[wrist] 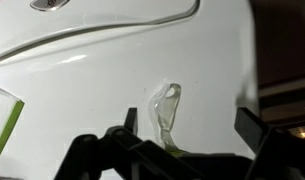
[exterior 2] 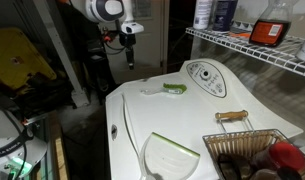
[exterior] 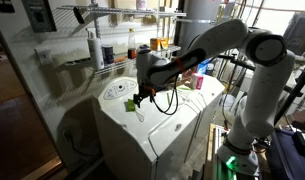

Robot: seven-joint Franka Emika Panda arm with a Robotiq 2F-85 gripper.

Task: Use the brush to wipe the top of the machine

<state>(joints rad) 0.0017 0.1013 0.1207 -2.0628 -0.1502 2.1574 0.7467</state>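
Observation:
Next, my gripper takes hold of the brush by its clear handle, which leaves the green end free to wipe the top of the machine.
The machine is a large white washer with a smooth top and a raised dial panel; it shows in both exterior views and fills the wrist view. A small brush with a clear handle and a green end lies flat on the top near the panel. In the wrist view its handle lies between my fingers. My gripper is open and empty, hovering just above the brush, not touching it.
A wire basket with dark and red items sits on the near corner of the top, a wooden handle on it. A green-edged dustpan lies near the front. Wire shelves with bottles hang behind the machine.

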